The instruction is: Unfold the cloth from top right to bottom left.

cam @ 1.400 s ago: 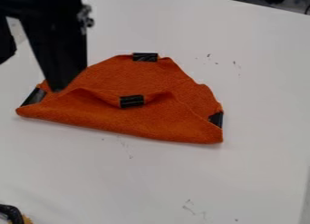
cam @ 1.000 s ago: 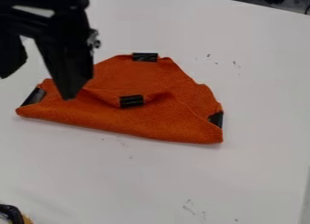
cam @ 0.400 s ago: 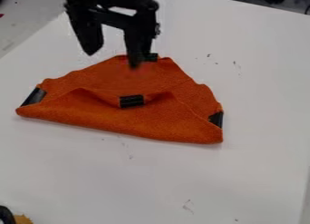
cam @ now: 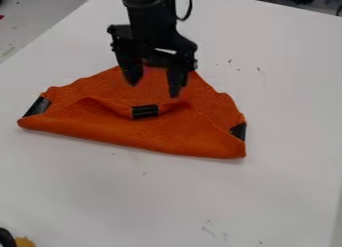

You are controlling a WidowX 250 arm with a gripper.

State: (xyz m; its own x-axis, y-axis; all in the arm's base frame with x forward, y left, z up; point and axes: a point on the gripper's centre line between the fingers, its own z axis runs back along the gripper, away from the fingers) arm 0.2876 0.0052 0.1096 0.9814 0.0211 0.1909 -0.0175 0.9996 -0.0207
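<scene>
I need to pick up the folded-over flap next by its black-patched corner with my gripper, to unfold the orange cloth (cam: 120, 129) across the white table.
The black gripper (cam: 155, 90) hangs from the top edge over the upper middle of the cloth, its two fingers apart with only orange cloth visible beneath them. The orange cloth (cam: 120, 129) lies folded on the white table, with a straight fold along its lower side and a rounded far side. A black clip-like patch (cam: 145, 111) marks the folded-over flap's edge, just below the gripper. Other black patches sit at the cloth's left corner (cam: 37, 106) and right corner (cam: 238, 131). The gripper covers the cloth's top edge.
The white table (cam: 267, 191) extends around the cloth, its far edge running across the upper right. A black and yellow-brown object (cam: 24, 241) sits at the bottom left corner. Dark items lie beyond the table at the top right, and a grey surface at the upper left.
The gripper has moved from the upper left to the right, over the cloth's upper middle, and more of its outline has come into view. The cloth has kept its place and shape.
</scene>
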